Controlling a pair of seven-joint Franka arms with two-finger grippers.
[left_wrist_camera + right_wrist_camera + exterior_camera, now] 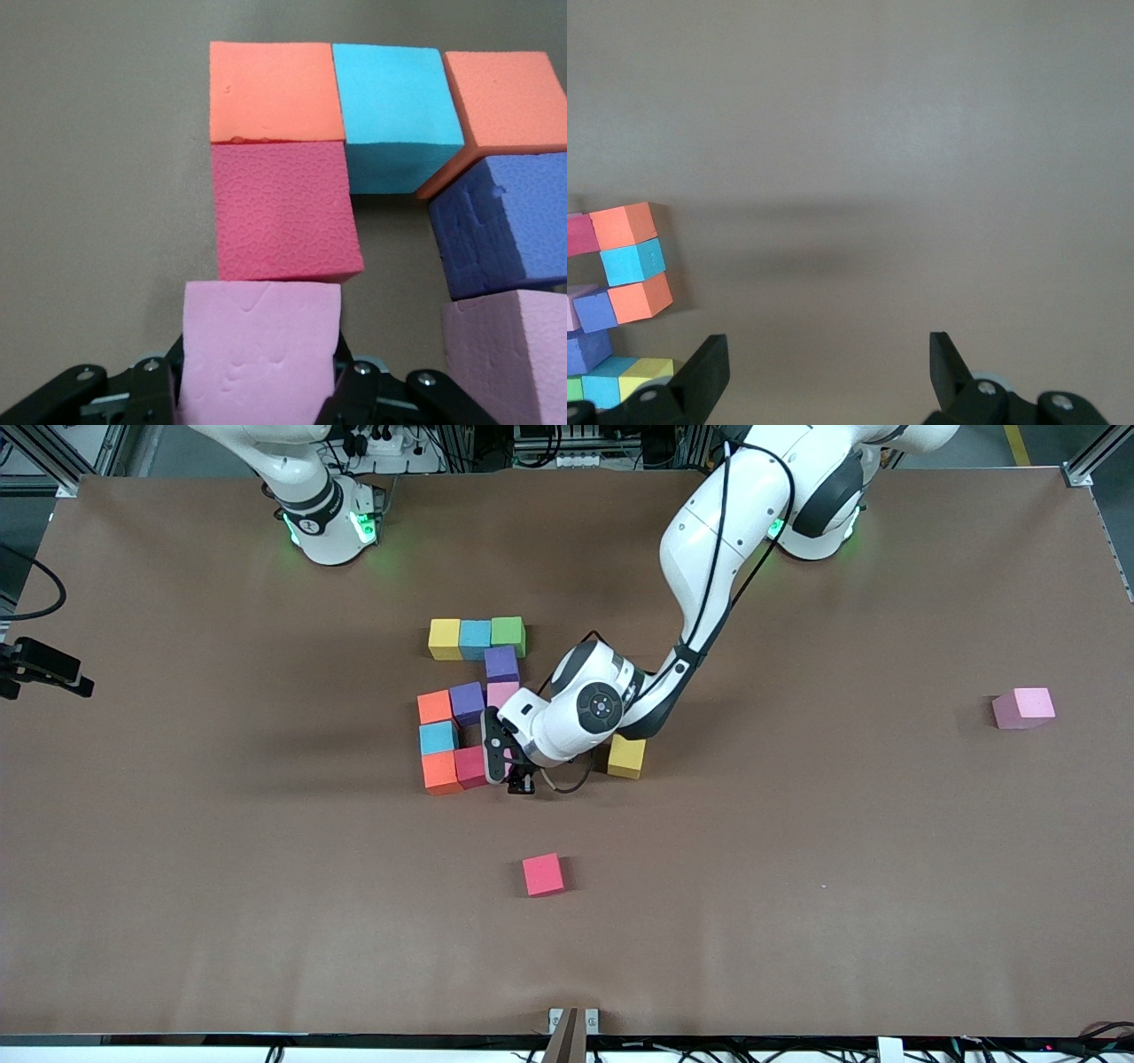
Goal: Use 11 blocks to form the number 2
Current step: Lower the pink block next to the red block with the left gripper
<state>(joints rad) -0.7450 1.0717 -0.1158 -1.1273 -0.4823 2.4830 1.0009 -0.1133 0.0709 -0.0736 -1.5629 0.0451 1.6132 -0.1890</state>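
The pink block [258,354] sits flush beside the crimson block [284,209] in the left wrist view, so it is time for my left gripper to open.
The blocks of the number 2 lie mid-table. Farthest from the front camera is a row of yellow [444,638], blue [475,638] and green [508,636]. Nearer come purple [501,663], then pink [502,693], purple [467,702] and orange [434,707]. Nearer still are blue [438,737], then orange [441,772] and crimson [470,766]. My left gripper [509,766] [260,367] is shut on a pink block [260,354]. It holds this block right beside the crimson block [283,211], toward the left arm's end. My right gripper [828,363] hangs open above bare table.
Three loose blocks lie apart from the figure. A yellow one [626,756] sits under the left arm's wrist. A red one [542,874] lies nearer the front camera, and a pink one [1023,708] lies far toward the left arm's end. The right arm waits by its base [323,514].
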